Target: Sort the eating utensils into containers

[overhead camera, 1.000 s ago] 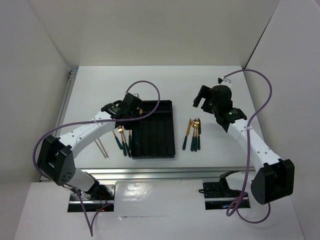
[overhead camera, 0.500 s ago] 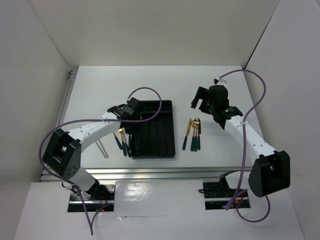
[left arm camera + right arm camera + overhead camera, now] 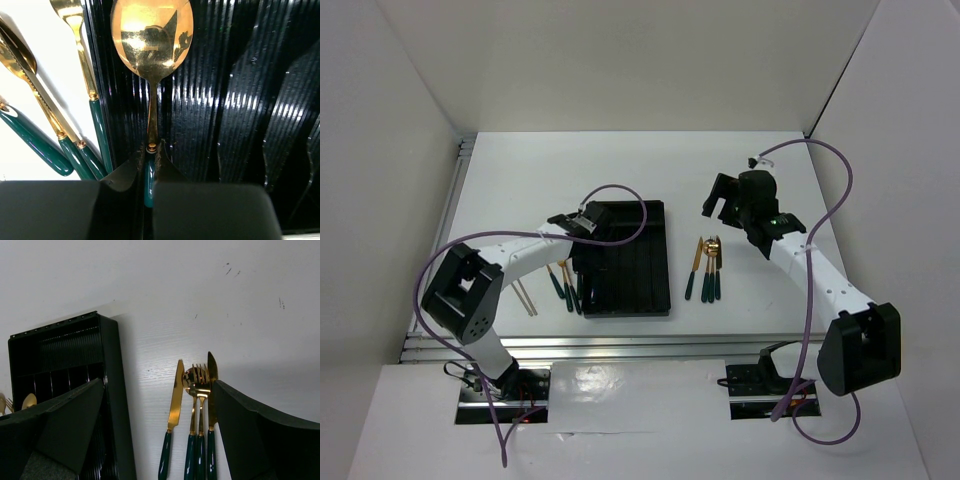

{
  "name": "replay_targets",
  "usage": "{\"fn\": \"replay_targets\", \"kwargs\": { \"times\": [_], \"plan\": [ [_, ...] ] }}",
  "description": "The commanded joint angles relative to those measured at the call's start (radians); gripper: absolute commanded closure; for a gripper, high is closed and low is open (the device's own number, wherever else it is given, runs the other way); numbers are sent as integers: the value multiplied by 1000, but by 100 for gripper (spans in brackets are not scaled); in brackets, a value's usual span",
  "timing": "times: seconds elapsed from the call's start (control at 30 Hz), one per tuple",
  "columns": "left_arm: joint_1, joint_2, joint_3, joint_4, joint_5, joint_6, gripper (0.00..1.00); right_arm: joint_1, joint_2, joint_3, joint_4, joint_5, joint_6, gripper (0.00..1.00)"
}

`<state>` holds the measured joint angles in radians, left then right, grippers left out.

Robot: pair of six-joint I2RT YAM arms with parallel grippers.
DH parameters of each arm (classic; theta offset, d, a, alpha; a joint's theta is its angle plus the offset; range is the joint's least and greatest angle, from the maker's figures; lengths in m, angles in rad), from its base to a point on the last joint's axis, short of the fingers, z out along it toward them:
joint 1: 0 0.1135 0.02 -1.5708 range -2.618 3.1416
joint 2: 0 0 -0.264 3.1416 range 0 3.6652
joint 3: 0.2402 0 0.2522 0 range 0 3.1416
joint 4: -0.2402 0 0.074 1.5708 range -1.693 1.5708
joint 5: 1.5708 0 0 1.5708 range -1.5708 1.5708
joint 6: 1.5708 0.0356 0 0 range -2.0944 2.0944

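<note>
My left gripper opens now, since the spoon lies lengthwise over the ribbed bottom of the tray's leftmost section and would land in that section.
My left gripper [image 3: 151, 150] is shut on the dark green handle of a gold-headed spoon [image 3: 151, 40]. The spoon's head lies over the leftmost compartment of the black cutlery tray [image 3: 240, 100]. In the top view this gripper [image 3: 582, 222] is at the tray's [image 3: 650, 290] far left corner. A fork [image 3: 82, 60] and knives [image 3: 35, 95] lie on the table left of the tray. Two knives, a spoon and a fork [image 3: 706, 268] lie right of the tray. My right gripper [image 3: 723, 203] is open and empty above them; in its wrist view they [image 3: 196, 405] lie between its fingers [image 3: 260, 435].
A pair of pale chopsticks [image 3: 526, 297] lies on the white table left of the loose utensils [image 3: 566, 287]. White walls stand at the back and both sides. A metal rail [image 3: 620, 345] runs along the table's near edge.
My left gripper has shifted a little right and down over the tray's left compartment, its arm folding lower. The right gripper shifted slightly left, then held still.
</note>
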<state>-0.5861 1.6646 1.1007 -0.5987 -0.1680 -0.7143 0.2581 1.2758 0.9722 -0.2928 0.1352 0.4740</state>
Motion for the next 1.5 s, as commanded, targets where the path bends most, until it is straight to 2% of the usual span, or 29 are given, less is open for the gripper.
{"fn": "replay_targets", "kwargs": {
  "times": [0.0, 0.13, 0.23, 0.3, 0.43, 0.53, 0.6, 0.77, 0.87, 0.97, 1.07, 1.27, 1.37, 1.47],
  "plan": [
    [-4, 7, -13, 14, -18, -20, 100, -6, -38, -7, 15, 12, -9, 3],
    [-4, 7, -13, 14, -27, -31, 95, -6, -38, -7, 15, 12, -9, 3],
    [-4, 7, -13, 5, -27, -31, 84, -6, -29, -7, 15, 12, -9, 3],
    [-4, 7, -4, 5, -27, -31, 72, -6, -18, 2, 15, 3, -9, 3],
    [-14, -2, 17, -18, -27, -31, 61, -6, -9, 2, 15, -6, -9, 3],
    [-14, -11, 50, -44, -27, -31, 58, -6, -9, 2, 15, -16, -9, 3],
    [-23, -38, 66, -58, -36, -22, 53, -6, -9, 2, 15, -16, -9, 3],
    [-23, -120, 168, -105, 1, 15, 52, -6, -18, 2, 15, -16, -9, 2],
    [-23, -205, 208, -105, 25, 67, 42, -6, -18, 2, 15, -16, -9, 2],
    [-23, -291, 222, -81, 16, 105, 26, -6, -18, 2, 15, -26, -9, 2],
    [55, -339, 177, -81, 16, 105, 19, -6, -18, 2, 15, -36, -9, 2],
    [268, -393, 16, -86, 48, 58, 19, -6, -18, -7, 24, -45, -18, 2],
    [324, -402, -71, -50, 48, 12, 23, -6, -18, -7, 24, -45, -18, 2],
    [335, -391, -131, -29, -11, -60, 27, -6, -9, -7, 24, -45, -28, 2]
  ]
}}
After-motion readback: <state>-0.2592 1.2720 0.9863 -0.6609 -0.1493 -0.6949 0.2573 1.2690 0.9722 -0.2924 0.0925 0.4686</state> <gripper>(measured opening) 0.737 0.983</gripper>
